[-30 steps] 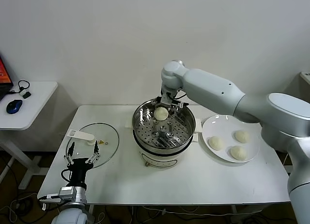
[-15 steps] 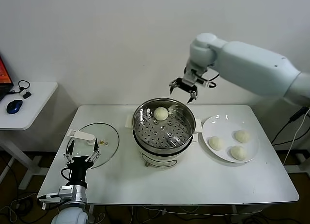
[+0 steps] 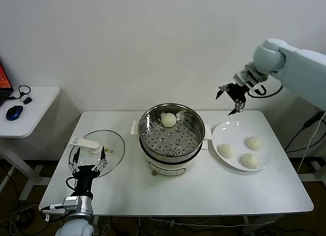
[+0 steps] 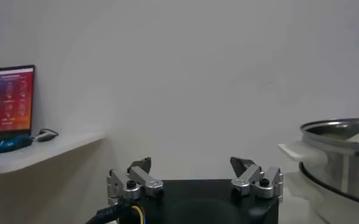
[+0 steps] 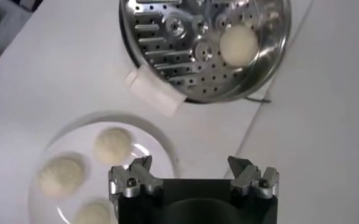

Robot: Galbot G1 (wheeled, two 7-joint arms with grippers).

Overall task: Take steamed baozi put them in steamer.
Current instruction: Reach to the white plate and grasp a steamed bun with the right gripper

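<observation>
I next need to grab the plate's baozi closest to the steamer by its round sides with my right gripper, to add another to the steamer.
One cream-white baozi [image 3: 168, 120] lies at the back of the steel steamer [image 3: 151, 144], on its perforated floor; it also shows in the right wrist view [image 5: 239, 45]. Three baozi [image 3: 226, 151] [image 3: 253, 143] [image 3: 250, 160] lie on the white plate [image 3: 229, 129] to the steamer's right. My right gripper [image 3: 232, 99] is open and empty, high in the air above the plate's back edge. In its wrist view [image 5: 191, 164] the plate [image 5: 161, 152] and steamer [image 5: 270, 49] lie below. My left gripper [image 3: 87, 160] is open and parked at the table's front left.
A flat glass lid [image 3: 114, 144] with a white handle [image 3: 84, 142] lies left of the steamer, just behind the left gripper. A side table [image 3: 38, 101] with a blue mouse [image 3: 15, 112] stands at far left. The wall is close behind.
My right gripper has let go of the baozi in the steamer, risen, and swung right from above the steamer to above the plate. The left arm has not moved.
</observation>
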